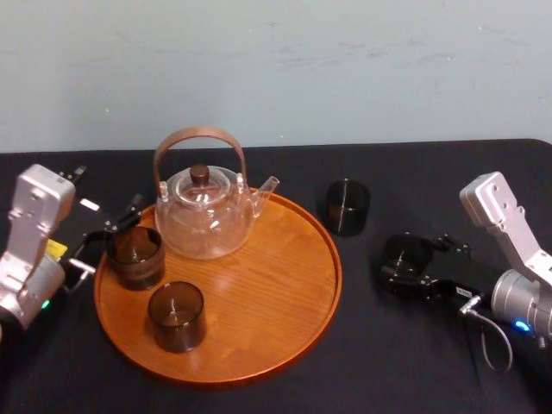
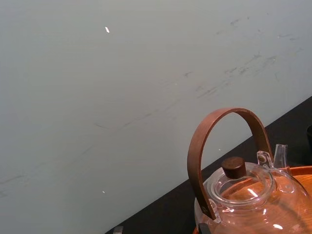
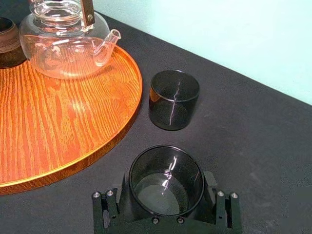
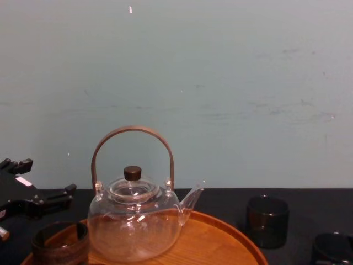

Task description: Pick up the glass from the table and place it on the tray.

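I will next pick up the dark glass with my right gripper by its round side (image 3: 166, 199), so that I can put it on the tray (image 3: 73, 122).
A dark smoky glass (image 3: 165, 175) stands upright on the black table, right of the round orange-brown wooden tray (image 1: 285, 285). My right gripper (image 3: 165, 187) is open, and its two fingers (image 3: 105, 209) flank this glass close on either side. The head view has the same glass (image 1: 407, 253) inside that gripper (image 1: 398, 269). A second dark glass (image 1: 347, 206) stands free on the table near the tray's far right rim. My left gripper (image 1: 103, 246) is open at the tray's left edge, beside a brown glass (image 1: 135, 256) that sits on the tray.
A clear glass teapot (image 1: 205, 216) with a brown hoop handle stands at the back of the tray. Another brown glass (image 1: 176, 316) is on the tray's front left. The black table (image 1: 388, 354) ends at a pale wall behind.
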